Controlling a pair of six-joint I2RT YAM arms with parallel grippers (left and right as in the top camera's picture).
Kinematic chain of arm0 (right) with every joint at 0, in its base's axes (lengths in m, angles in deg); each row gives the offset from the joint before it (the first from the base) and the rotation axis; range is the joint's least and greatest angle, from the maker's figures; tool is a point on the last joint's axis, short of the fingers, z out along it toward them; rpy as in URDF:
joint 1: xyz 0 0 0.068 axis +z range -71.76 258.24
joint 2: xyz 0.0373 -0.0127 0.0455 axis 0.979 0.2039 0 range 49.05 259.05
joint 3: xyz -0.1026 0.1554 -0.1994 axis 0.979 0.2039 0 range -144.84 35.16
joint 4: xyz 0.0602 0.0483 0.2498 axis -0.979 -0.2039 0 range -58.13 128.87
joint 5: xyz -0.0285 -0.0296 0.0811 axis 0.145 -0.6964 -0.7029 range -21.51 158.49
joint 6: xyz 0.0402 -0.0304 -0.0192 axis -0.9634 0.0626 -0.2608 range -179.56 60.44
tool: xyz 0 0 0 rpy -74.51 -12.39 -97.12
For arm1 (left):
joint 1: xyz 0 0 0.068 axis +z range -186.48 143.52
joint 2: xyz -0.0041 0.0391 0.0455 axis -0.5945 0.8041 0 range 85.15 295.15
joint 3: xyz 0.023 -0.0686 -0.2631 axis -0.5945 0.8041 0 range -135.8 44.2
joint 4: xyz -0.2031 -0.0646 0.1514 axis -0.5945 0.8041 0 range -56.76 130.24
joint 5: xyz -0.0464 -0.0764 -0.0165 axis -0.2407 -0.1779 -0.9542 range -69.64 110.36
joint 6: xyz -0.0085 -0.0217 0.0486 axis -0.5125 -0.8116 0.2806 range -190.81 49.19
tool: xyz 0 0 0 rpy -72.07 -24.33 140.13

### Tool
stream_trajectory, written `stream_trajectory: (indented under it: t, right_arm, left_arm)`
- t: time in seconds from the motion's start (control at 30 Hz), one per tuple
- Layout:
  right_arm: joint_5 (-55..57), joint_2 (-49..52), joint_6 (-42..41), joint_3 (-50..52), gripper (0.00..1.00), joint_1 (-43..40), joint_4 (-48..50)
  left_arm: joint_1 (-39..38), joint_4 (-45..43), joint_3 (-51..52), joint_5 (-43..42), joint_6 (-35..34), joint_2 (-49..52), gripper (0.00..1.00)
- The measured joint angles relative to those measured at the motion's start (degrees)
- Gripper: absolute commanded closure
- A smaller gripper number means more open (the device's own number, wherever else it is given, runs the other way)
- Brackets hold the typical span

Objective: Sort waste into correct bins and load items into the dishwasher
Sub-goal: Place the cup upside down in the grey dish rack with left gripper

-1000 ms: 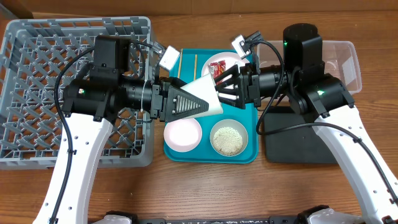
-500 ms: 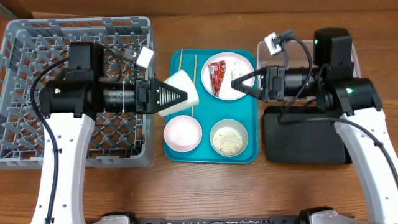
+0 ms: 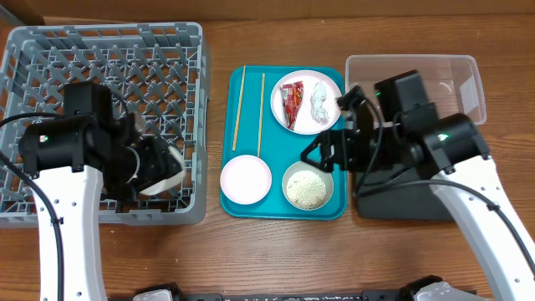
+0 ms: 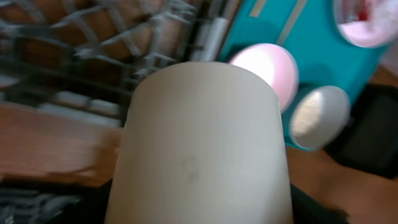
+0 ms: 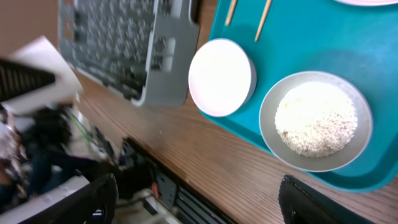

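The small white cup hangs well above all pegs of the dishwasher rack, so I need to lower it onto the dishwasher rack before my left gripper releases it, or it would drop.
My left gripper [image 3: 149,170] is shut on the small white cup [image 3: 168,173], held on its side over the front right part of the grey dishwasher rack [image 3: 50,58]. In the left wrist view the cup [image 4: 205,143] hides the fingers. My right gripper [image 3: 322,152] is open and empty, just above the tray beside the rice bowl [image 3: 308,186]. Its fingers [image 5: 93,199] stand wide apart. The white plate [image 3: 303,117] carries the red wrapper [image 3: 290,104] and the tissue [image 3: 319,100]. Two chopsticks [image 3: 238,109] lie at the tray's left, above the empty bowl [image 3: 246,178].
The dishes rest on a teal tray [image 3: 276,205]. A clear tub [image 3: 451,75] stands at the back right, with the black tray [image 3: 401,205] in front of it, partly under my right arm. In the right wrist view the rack's corner [image 5: 155,87] lies left of the empty bowl [image 5: 222,77].
My left arm has carried the cup left, from above the teal tray to over the rack. My right gripper has drawn back, opened wider and come down toward the rice bowl.
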Motion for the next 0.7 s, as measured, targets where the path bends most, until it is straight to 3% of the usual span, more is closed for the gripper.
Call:
stream_trajectory:
  t: [0.3, 0.53, 0.7]
  right_arm:
    - [4.66, 0.0, 0.02, 0.0, 0.15, 7.37, -0.04]
    - [5.51, 0.0, 0.0, 0.0, 0.15, 7.48, -0.04]
    - [5.55, 0.0, 0.02, 0.0, 0.14, 7.5, -0.07]
  left_arm:
    - [10.78, -1.46, 2.86, 10.23, -0.31, 0.0, 0.39]
    - [12.81, -12.72, 17.27, 9.75, -0.15, 0.15, 0.4]
    - [12.81, -18.18, 20.11, 8.39, 0.02, 0.28, 0.36]
